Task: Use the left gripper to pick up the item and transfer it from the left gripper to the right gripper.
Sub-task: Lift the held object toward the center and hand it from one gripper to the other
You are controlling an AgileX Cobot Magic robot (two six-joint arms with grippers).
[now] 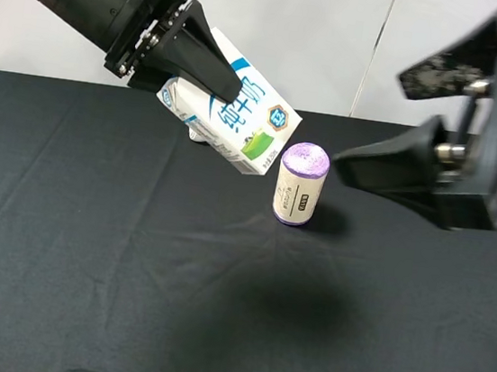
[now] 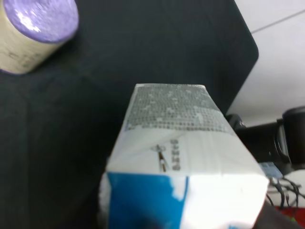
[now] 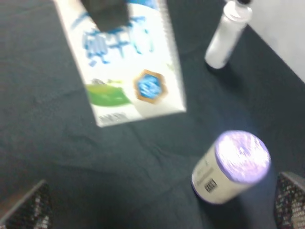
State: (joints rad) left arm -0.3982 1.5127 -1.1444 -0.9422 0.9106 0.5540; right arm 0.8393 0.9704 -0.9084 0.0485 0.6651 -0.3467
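The milk carton is the item to take over from my left gripper, so my right gripper will grab it next by its green-patch end (image 1: 262,151) (image 3: 114,102).
My left gripper (image 1: 224,86) is shut on the item, a white carton with blue print and a green spot (image 1: 241,117), and holds it tilted in the air above the table's back middle. The left wrist view shows the carton (image 2: 177,157) up close and no fingers. My right gripper (image 1: 370,119) is open and empty, to the right of the carton and apart from it. In the right wrist view the carton (image 3: 128,67) hangs ahead of the open right gripper (image 3: 157,210), with a left finger (image 3: 105,12) on its top.
A purple-topped roll (image 1: 300,185) stands upright on the black tablecloth (image 1: 84,266), just below the carton and left of the right gripper. A white bottle (image 3: 226,36) stands behind the carton, mostly hidden in the high view (image 1: 202,134).
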